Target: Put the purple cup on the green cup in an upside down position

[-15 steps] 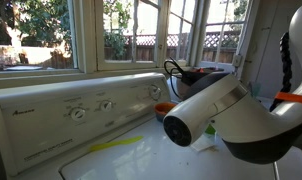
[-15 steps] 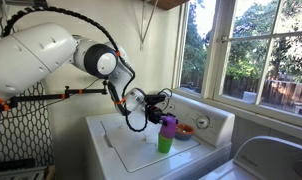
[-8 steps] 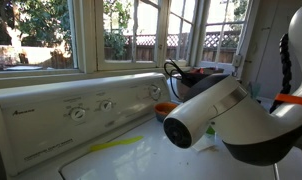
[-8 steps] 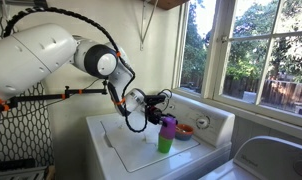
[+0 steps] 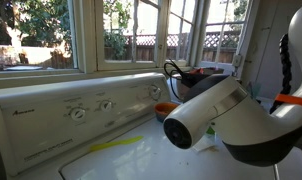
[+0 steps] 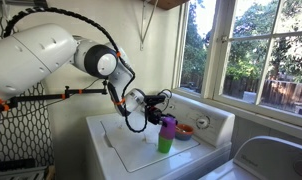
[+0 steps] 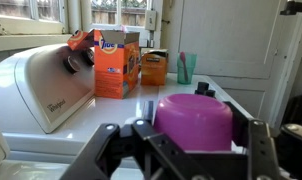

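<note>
The purple cup (image 6: 168, 123) sits upside down over the green cup on the flat washer top and would stay there, so it is now time to open my gripper.
The purple cup (image 6: 168, 123) sits upside down over the green cup (image 6: 165, 144) on the white washer top (image 6: 121, 140). My gripper (image 6: 163, 118) reaches in from the left and is shut on the purple cup. In the wrist view the inverted purple cup (image 7: 194, 120) fills the space between the black fingers (image 7: 254, 140) of my gripper (image 7: 196, 125), base up. The green cup is hidden beneath it there. In an exterior view the white arm link (image 5: 216, 112) blocks both cups.
An orange bowl (image 6: 184, 131) lies just behind the cups near the control panel (image 5: 81, 112). Orange detergent boxes (image 7: 116, 65) and a teal cup (image 7: 186, 67) stand farther off in the wrist view. Windows run along the back wall.
</note>
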Tool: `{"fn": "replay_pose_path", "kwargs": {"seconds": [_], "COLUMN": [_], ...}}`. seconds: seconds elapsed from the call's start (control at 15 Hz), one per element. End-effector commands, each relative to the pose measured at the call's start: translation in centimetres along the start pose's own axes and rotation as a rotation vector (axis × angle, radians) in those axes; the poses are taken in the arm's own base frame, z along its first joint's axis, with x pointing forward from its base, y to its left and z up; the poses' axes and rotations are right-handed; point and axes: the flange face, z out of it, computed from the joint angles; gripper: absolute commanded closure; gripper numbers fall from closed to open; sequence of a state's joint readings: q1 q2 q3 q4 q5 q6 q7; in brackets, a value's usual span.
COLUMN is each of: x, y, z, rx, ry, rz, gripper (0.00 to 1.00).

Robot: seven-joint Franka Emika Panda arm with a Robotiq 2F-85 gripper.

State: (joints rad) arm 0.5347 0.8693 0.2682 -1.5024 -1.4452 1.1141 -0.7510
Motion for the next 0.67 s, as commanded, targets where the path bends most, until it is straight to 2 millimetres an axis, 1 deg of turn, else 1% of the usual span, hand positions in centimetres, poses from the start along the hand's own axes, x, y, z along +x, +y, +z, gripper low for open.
{"fn": "replay_pose_path", "kwargs": {"seconds": [0.0, 0.27, 0.33, 0.4, 0.47, 0.53, 0.6], "x": [0.66, 0.74, 0.74, 0.71, 0.74, 0.74, 0.75], "y": [0.02, 0.03, 0.05, 0.06, 0.03, 0.04, 0.04], "z": [-0.44, -0.51, -0.53, -0.54, -0.54, -0.55, -0.56], "rx": [-0.013, -0.015, -0.015, -0.015, -0.014, -0.015, -0.014], "ry": [-0.006, -0.007, -0.006, -0.006, -0.005, -0.004, -0.002], "rz": [0.006, 0.006, 0.007, 0.008, 0.01, 0.011, 0.012], "gripper": [0.56, 0.56, 0.3, 0.12, 0.07, 0.05, 0.0]}}
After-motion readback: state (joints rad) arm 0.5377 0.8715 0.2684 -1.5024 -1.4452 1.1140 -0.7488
